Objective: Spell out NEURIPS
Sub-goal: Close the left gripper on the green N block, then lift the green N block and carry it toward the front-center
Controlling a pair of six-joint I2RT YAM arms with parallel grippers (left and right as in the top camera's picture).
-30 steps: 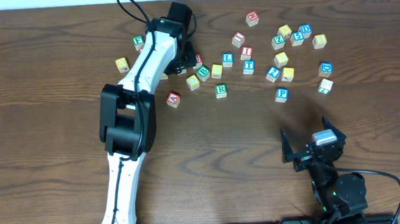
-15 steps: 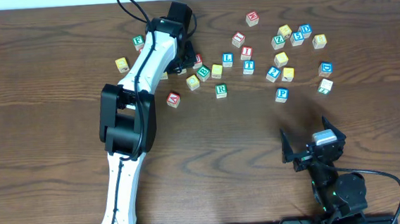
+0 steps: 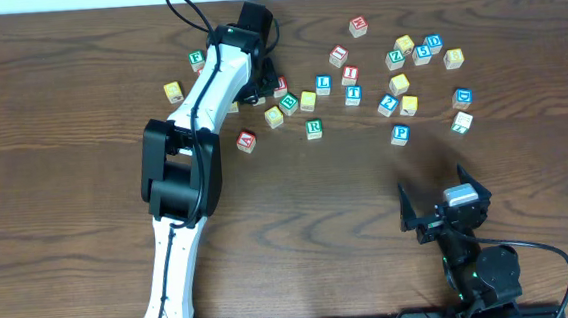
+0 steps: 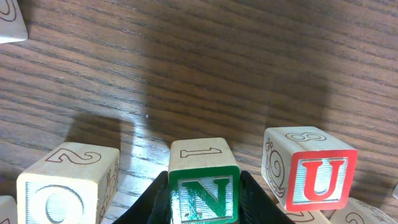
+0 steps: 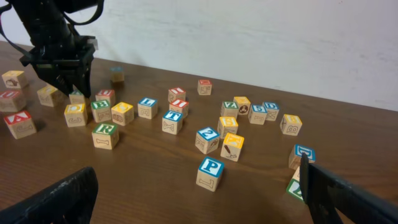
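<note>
My left gripper would bring the green N cube up if I lifted it now, because it is shut around the cube just below its lettered top.
My left gripper (image 3: 263, 84) is at the left cluster of cubes, shut on the green N cube (image 4: 204, 190), which rests on the table. The red U cube (image 4: 317, 177) stands just to its right, and a cube (image 4: 65, 183) with a 2 on its side stands to its left. The green R cube (image 3: 314, 129), red I cube (image 3: 349, 75) and blue P cube (image 3: 401, 134) lie apart on the table. A green-lettered cube (image 3: 196, 58) sits at the far left; I cannot tell its letter. My right gripper (image 3: 446, 206) is open and empty near the front edge, with the P cube (image 5: 211, 173) ahead of it.
Other letter cubes are scattered across the back: red A (image 3: 247, 141), blue L (image 3: 323, 83), blue T (image 3: 354, 95), and a cluster at the right around a green Z (image 3: 394, 59). A pale wall (image 5: 249, 37) rises behind the table.
</note>
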